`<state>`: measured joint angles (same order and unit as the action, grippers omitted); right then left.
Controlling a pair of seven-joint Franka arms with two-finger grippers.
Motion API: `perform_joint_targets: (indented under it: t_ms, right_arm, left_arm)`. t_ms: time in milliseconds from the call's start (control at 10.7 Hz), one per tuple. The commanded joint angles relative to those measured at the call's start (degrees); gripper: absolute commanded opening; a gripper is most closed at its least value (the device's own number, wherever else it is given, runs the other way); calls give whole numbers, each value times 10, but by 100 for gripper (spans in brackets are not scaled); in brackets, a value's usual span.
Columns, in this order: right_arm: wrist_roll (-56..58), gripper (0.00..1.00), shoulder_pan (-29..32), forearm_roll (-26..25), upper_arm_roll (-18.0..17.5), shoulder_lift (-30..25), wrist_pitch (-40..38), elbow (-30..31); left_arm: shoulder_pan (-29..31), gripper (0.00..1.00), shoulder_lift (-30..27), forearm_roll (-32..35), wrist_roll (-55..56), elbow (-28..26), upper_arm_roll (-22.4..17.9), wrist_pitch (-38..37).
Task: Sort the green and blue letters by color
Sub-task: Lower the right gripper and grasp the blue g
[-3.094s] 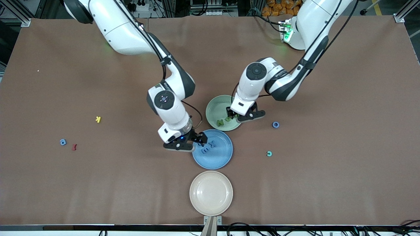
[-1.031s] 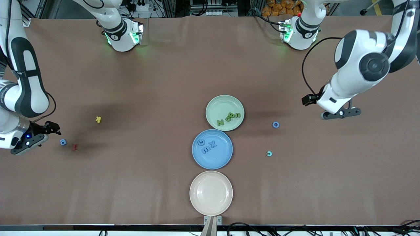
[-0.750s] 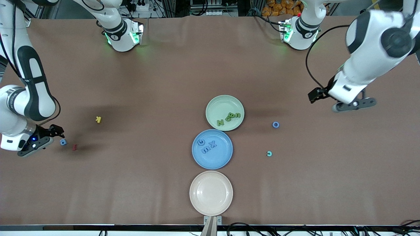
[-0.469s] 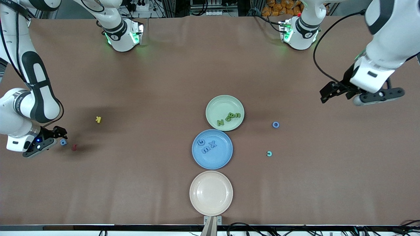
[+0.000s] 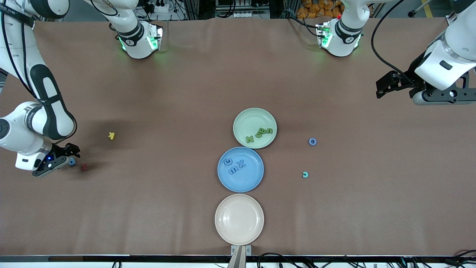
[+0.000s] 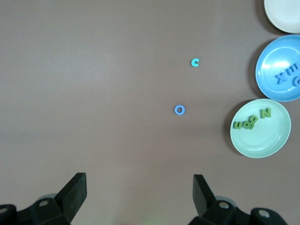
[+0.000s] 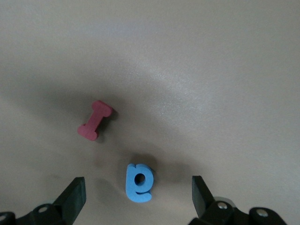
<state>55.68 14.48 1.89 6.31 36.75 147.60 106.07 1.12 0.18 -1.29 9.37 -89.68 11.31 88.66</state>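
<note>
Next, my right gripper picks up the blue letter by its round loop (image 5: pixel 72 162) to sort it into the blue plate (image 5: pixel 245 182).
A blue letter (image 7: pixel 139 183) lies on the table toward the right arm's end (image 5: pixel 71 161). My right gripper (image 7: pixel 137 187) hangs low over it (image 5: pixel 68 156), open, with one finger on each side and not touching it. Three blue letters (image 5: pixel 236 166) lie in the blue plate (image 5: pixel 245 182). Several green letters (image 5: pixel 260 133) lie in the green plate (image 5: pixel 253 117). A blue ring letter (image 5: pixel 312 141) (image 6: pixel 179 109) lies loose on the table beside the green plate. My left gripper (image 5: pixel 399 93) (image 6: pixel 139 183) hangs open and empty, high over bare table at the left arm's end.
A dark red letter (image 5: pixel 84 167) (image 7: pixel 95 120) lies beside the blue letter under my right gripper. A yellow letter (image 5: pixel 111 136) lies farther from the camera. A teal letter (image 5: pixel 305 174) (image 6: pixel 195 62) lies near the blue plate. An empty cream plate (image 5: pixel 239 219) sits nearest the camera.
My right gripper has moved over the loose blue letter and come down around it. The left arm has swung up and away toward its own end of the table. Both stayed open.
</note>
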Motion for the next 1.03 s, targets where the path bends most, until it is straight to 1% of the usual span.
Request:
perform_joint_targets:
  t_ms: [0,94,188,281,375,750,938]
  right_arm:
    - [14,100,20,8,-18,12,44,19]
    - [12,33,23,7,-24,10,38,19]
    - [7,0,22,7,-25,10,29,18]
    - [1,0,25,8,-32,8,14,15]
    - [0,0,27,8,-33,7,11,13]
    - [-13,0,27,9,-34,2,-12,-6]
    - [-42,0,26,8,-44,-7,-55,-27]
  left_arm:
    - [1,100,10,34,-49,26,9,-19]
    - [1,100,10,35,-52,26,7,-19]
    - [2,100,8,33,-51,26,6,-19]
    - [1,100,9,30,-51,25,6,-11]
    - [-5,100,13,33,-49,25,7,-6]
    - [2,100,7,9,-51,13,9,14]
    - [2,100,7,9,-53,7,9,27]
